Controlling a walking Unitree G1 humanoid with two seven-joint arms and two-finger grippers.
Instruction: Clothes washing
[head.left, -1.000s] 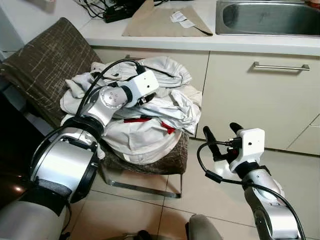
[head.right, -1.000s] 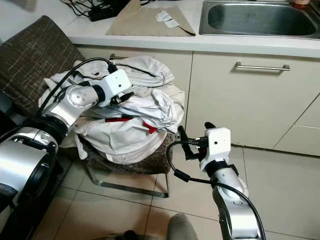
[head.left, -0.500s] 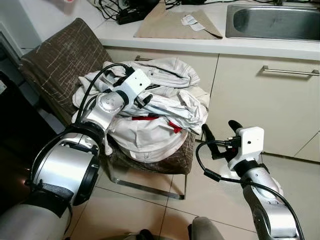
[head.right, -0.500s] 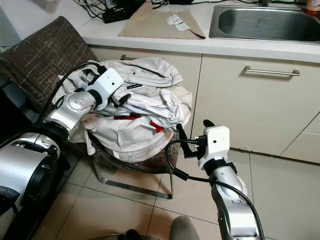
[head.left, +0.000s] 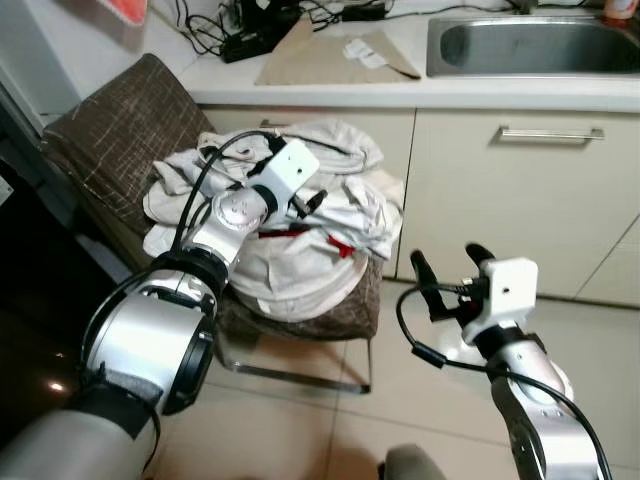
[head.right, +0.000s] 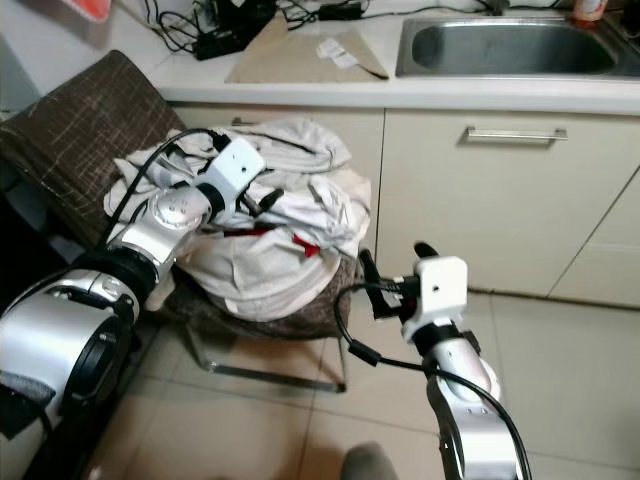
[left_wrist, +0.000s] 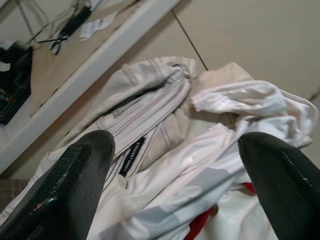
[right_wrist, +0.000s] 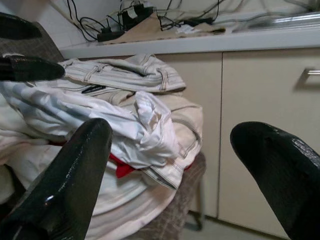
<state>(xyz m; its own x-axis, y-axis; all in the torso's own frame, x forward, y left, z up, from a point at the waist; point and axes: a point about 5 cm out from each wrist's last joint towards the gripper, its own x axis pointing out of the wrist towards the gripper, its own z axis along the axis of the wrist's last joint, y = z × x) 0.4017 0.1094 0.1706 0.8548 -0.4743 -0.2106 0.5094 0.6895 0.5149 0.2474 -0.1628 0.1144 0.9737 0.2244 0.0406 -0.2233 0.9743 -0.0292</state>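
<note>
I will grab the garment with my left gripper next, by its white and grey fold (left_wrist: 186, 192), which stands up while its hem end (left_wrist: 265, 107) lies loose.
A heap of white and cream clothes (head.left: 300, 215) with a red strip (head.left: 335, 245) lies on a brown chair (head.left: 110, 130). My left gripper (head.left: 312, 200) hovers right over the top of the heap, its two black fingers (left_wrist: 80, 170) spread open with nothing between them; the left wrist view looks down on a cream garment with a black label (left_wrist: 132, 155). My right gripper (head.left: 445, 270) hangs open in the air to the right of the chair, above the floor, facing the heap (right_wrist: 125, 115).
Cream cabinet doors with a metal handle (head.left: 550, 132) stand behind the chair. The counter above carries a steel sink (head.left: 530, 40), a brown mat (head.left: 320, 55) and tangled cables (head.left: 240, 20). Tiled floor (head.left: 300, 420) lies in front of the chair.
The whole view has shifted, so the camera moved. The left gripper stays over the heap and the right gripper stays open beside the chair.
</note>
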